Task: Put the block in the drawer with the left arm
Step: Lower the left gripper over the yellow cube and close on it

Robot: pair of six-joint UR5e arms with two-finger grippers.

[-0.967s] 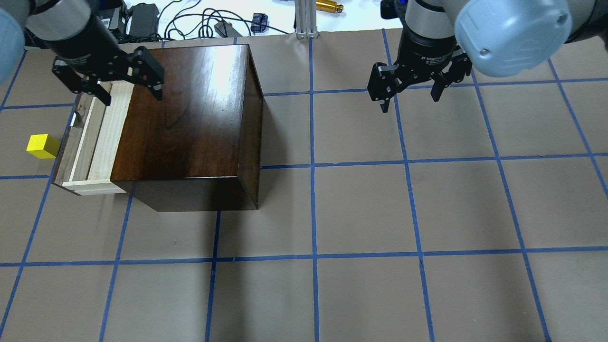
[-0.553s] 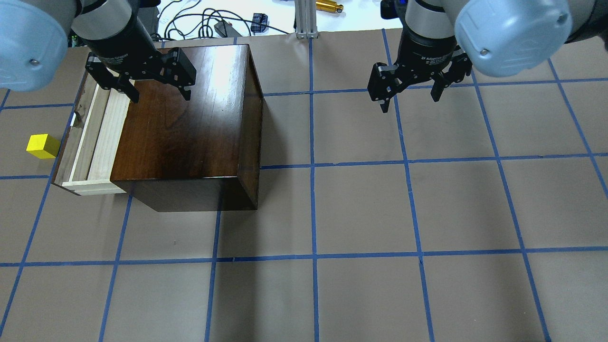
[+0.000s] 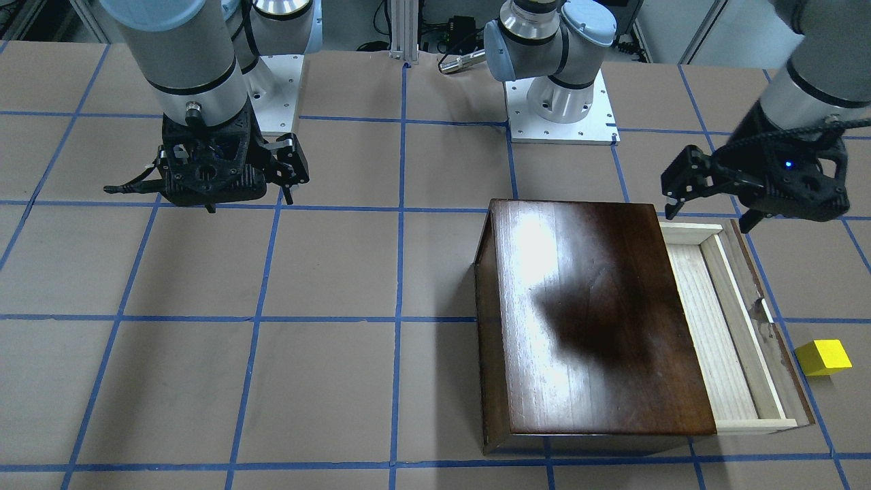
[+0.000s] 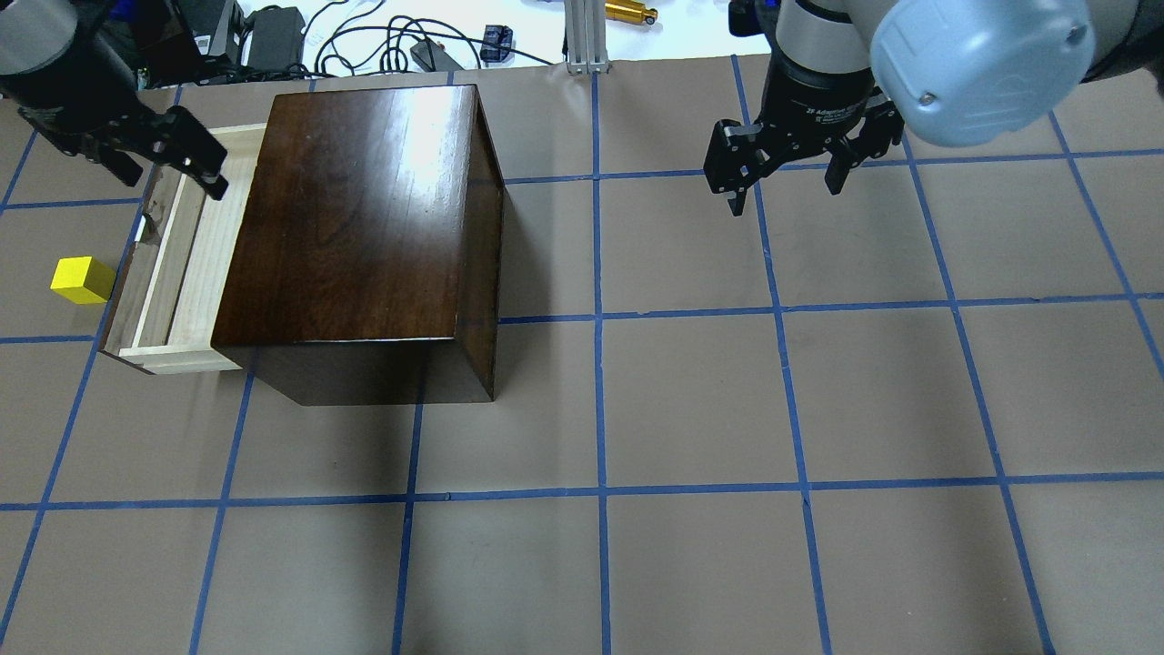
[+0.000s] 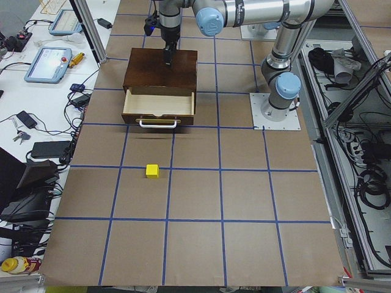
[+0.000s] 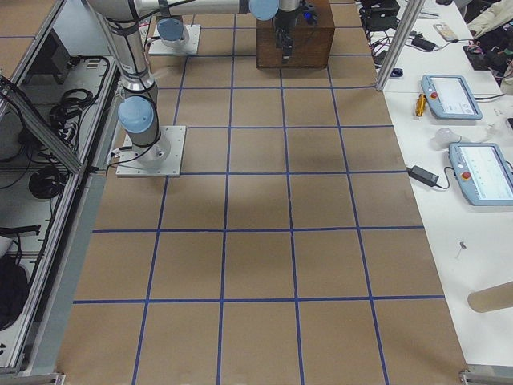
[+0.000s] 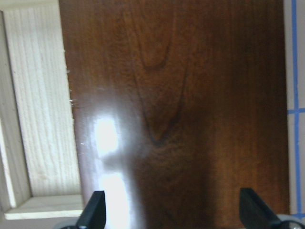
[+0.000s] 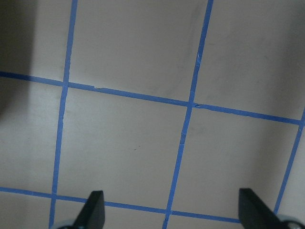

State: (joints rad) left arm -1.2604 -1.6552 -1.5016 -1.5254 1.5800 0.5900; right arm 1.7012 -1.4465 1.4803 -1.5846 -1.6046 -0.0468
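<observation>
I will grab the yellow block by its opposite sides next with my left gripper. Then I can place it in the drawer (image 3: 718, 327) (image 7: 40, 105).
The yellow block (image 4: 82, 279) lies on the table just outside the dark front panel of the open drawer (image 4: 182, 264); it also shows in the front-facing view (image 3: 823, 357) and the left view (image 5: 152, 171). The drawer is pulled out of the dark-brown box (image 4: 364, 209) and is empty (image 3: 721, 320). My left gripper (image 4: 175, 185) is open and empty, up in the air over the robot-side end of the drawer and box (image 3: 709, 218); its wrist view shows the box top (image 7: 176, 109). My right gripper (image 4: 784, 198) is open and empty over bare table (image 8: 172, 217).
The table is brown paper with a blue tape grid. Cables and a power brick (image 4: 273, 36) lie beyond its edge, with an aluminium post (image 4: 587, 36). The arm bases (image 3: 558, 102) stand behind the box. Teach pendants (image 5: 46, 64) sit on the side bench.
My left gripper swung right over the box top, then back left over the drawer's end, staying open. Block, drawer and right arm have not moved.
</observation>
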